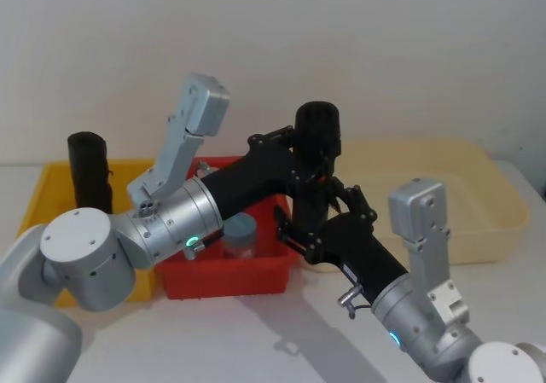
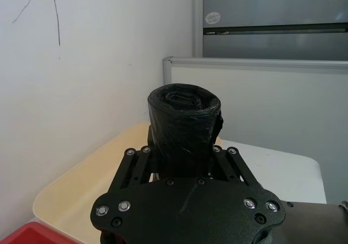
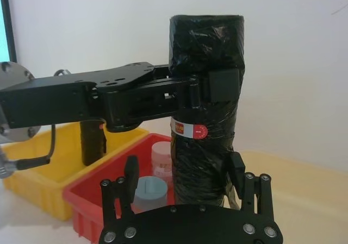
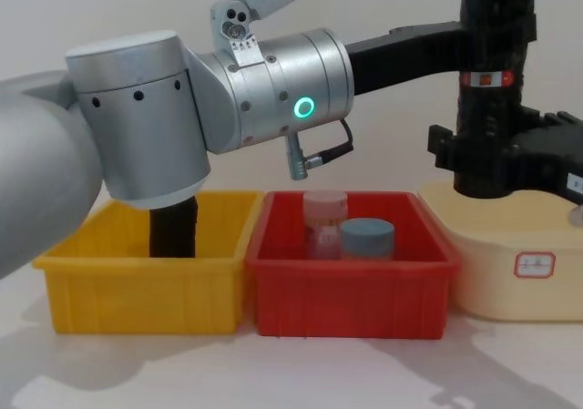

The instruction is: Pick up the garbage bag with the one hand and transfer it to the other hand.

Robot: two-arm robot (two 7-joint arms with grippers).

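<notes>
My right gripper grabs the garbage bag [image 4: 496, 26] by its lower part [image 4: 481, 140] next, to take it from my left gripper.
The garbage bag [image 1: 317, 131], a tall black roll with a red-and-white label band [image 3: 187, 130], is held upright in the air above the gap between the red bin and the cream tray. My left gripper [image 1: 311, 157] is shut on its upper part, above the label. My right gripper [image 1: 311, 229] reaches in from below and is open, with its fingers [image 3: 130, 173] on either side of the roll's lower part; one finger stands clearly apart from it. In the chest view the garbage bag [image 4: 496, 26] rises above the right gripper [image 4: 496, 154].
A red bin [image 1: 230, 281] with two jars [image 4: 366, 238] sits under my left arm. A yellow bin [image 1: 43, 187] to its left holds a plain black roll [image 1: 90, 170]. A cream tray [image 1: 478, 195] lies at the right. A white wall stands behind.
</notes>
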